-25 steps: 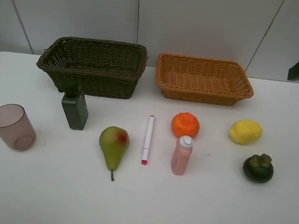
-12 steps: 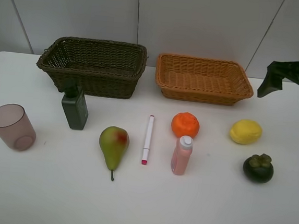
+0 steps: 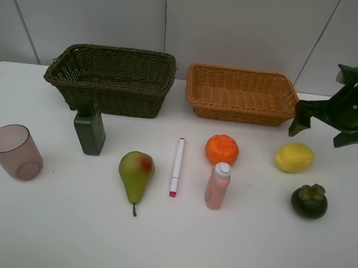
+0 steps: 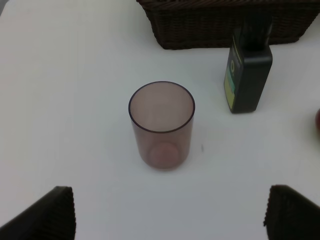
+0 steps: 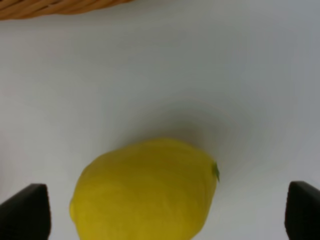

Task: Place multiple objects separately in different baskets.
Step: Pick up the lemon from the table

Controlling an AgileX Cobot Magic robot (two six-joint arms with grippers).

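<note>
My right gripper grabs the lemon (image 3: 294, 157) (image 5: 144, 190) by its two ends next, to place the lemon in the tan basket.
On the white table stand a dark basket (image 3: 116, 100) and a tan basket (image 3: 243, 116). In front lie a mauve cup (image 3: 13, 151), dark green bottle (image 3: 89, 130), pear (image 3: 136, 173), marker (image 3: 177, 165), orange (image 3: 221, 149), pink bottle (image 3: 217, 186), lemon (image 3: 293, 157) and mangosteen (image 3: 309, 201). My right gripper (image 3: 320, 132) hangs open just above and behind the lemon (image 5: 145, 190), which sits between its fingers (image 5: 25, 212) in the right wrist view. My left gripper (image 4: 170, 217) is open and empty, short of the cup (image 4: 161, 125) and bottle (image 4: 247, 75).
A grey panelled wall (image 3: 176, 21) rises behind the baskets. The tan basket's rim (image 5: 55, 7) lies just beyond the lemon. The table's back edge runs close behind both baskets.
My right arm has come in from the right edge, moving left and down until it hangs over the lemon. None of the objects has moved.
</note>
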